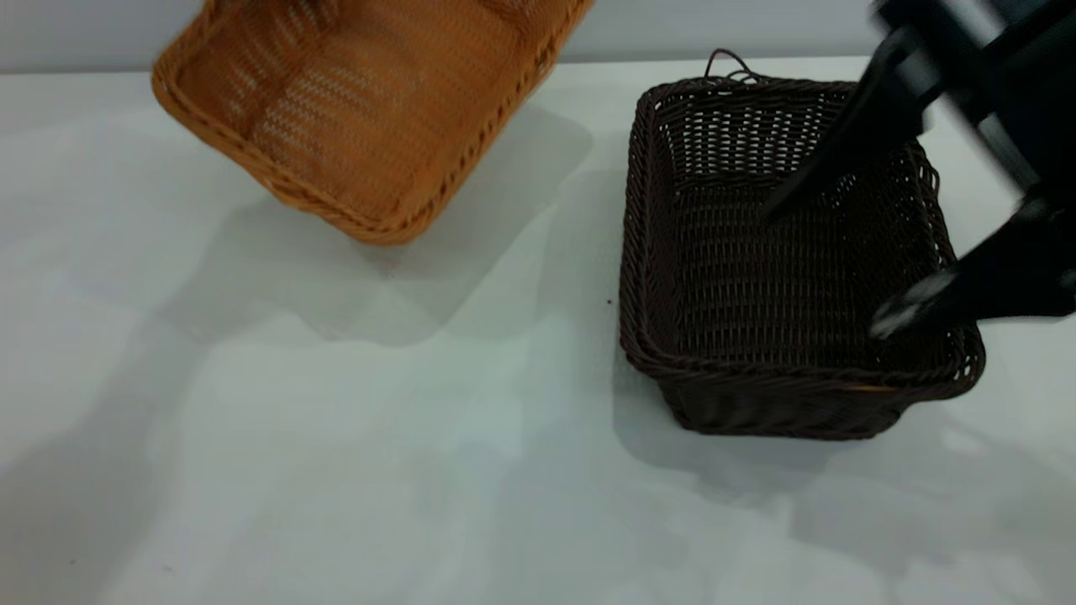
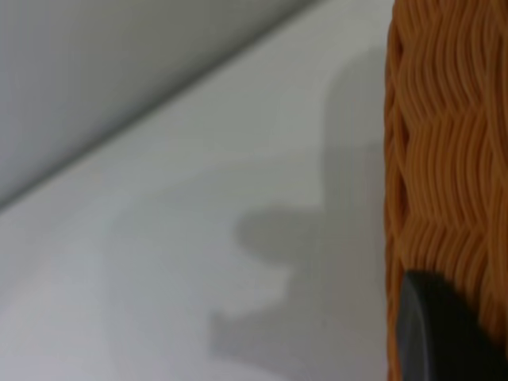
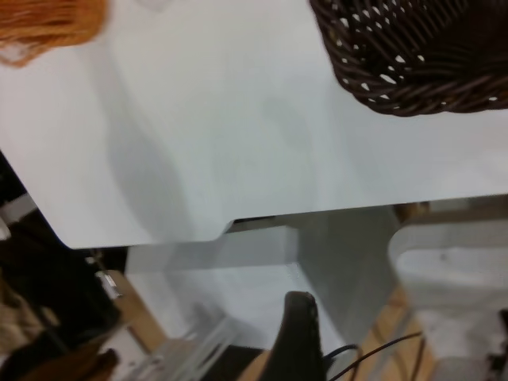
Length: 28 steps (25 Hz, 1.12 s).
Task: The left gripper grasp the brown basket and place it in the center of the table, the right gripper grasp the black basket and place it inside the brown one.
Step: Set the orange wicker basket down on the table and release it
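Next, the right gripper grabs the black basket by the thin woven rim near its corner [image 1: 968,355], since the basket spreads far wider than my open fingers.
The brown basket [image 1: 370,109] hangs tilted above the table [image 1: 336,437] at the back left and casts a shadow below it. The left gripper is out of the exterior view. In the left wrist view one of its black fingers [image 2: 436,333] lies pressed against the basket's woven wall [image 2: 448,143], so it is shut on it. The black basket [image 1: 782,269] stands on the table at the right. The right gripper [image 1: 824,269] is open above it, with one finger over the basket's inside and the other near its right rim, touching nothing.
The right wrist view shows the table's front edge [image 3: 333,214], a corner of the black basket [image 3: 413,55], a bit of the brown basket [image 3: 48,24], and rig parts and cables beyond the edge. Bare tabletop lies between and in front of the baskets.
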Motion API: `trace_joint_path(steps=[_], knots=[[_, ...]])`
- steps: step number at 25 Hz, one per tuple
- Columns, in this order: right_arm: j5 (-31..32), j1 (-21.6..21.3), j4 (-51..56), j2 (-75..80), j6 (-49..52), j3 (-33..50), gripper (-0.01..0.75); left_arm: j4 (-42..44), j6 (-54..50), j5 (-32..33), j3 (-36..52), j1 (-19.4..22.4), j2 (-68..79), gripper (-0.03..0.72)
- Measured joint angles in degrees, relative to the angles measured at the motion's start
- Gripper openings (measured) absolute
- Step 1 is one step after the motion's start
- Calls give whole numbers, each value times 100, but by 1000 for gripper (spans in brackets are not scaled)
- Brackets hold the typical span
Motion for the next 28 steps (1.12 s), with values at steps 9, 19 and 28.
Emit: trace_joint_path(steps=[9,19,28], knots=[[-541,35,1218,1342,0,-46,580,0,8,29,0,5,-22,79],[-950,35,1899,2257,-595,-125,577,0,13,-91,0,5,-22,79],[-1585,-261,2119,2462,-1606,-540,223,-112,7,-57,0,5,-22,79]])
